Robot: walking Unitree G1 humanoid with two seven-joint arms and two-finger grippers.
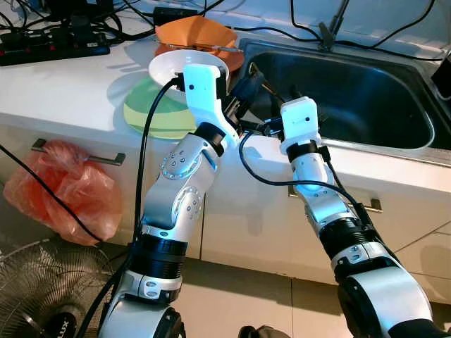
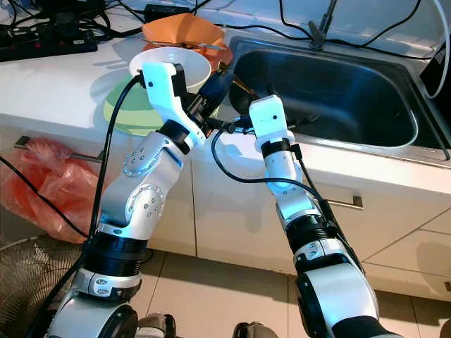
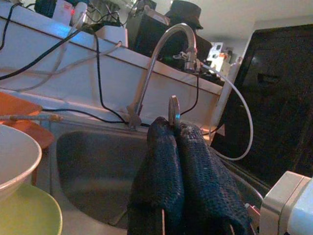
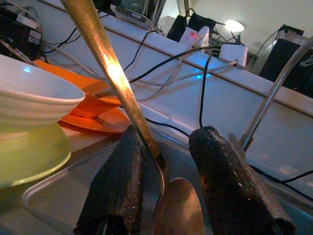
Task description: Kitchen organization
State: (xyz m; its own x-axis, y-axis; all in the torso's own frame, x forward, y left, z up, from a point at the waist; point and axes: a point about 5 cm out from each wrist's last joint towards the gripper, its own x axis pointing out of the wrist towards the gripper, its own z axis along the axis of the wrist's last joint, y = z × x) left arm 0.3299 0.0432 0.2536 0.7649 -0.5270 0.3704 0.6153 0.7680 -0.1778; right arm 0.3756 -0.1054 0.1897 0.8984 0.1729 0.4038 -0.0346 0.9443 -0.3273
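The metal spoon (image 4: 178, 210) needs to be taken over for tidying the kitchen. My right gripper needs to grab it by its thin handle (image 4: 145, 137) next.
A metal spoon (image 4: 178, 210) hangs over the near left corner of the steel sink (image 1: 394, 105). My left gripper (image 3: 171, 142) is shut on it, and one rounded end of the spoon (image 3: 173, 105) pokes out above the closed fingers (image 3: 195, 171). My right gripper (image 4: 168, 134) is open, its two fingers on either side of the spoon's neck just above the bowl; the handle runs close along one finger (image 4: 117, 186). In the eye views both grippers meet at the counter edge, the left gripper (image 1: 246, 90) just above the right gripper (image 1: 266, 127).
A white bowl (image 1: 169, 67) sits on a green plate (image 1: 151, 113) left of the sink, with orange plates (image 1: 197, 32) behind. A power strip and cables (image 1: 49, 46) lie at the back left. A red bag (image 1: 63, 190) hangs on a drawer handle. A fan (image 1: 35, 296) stands on the floor.
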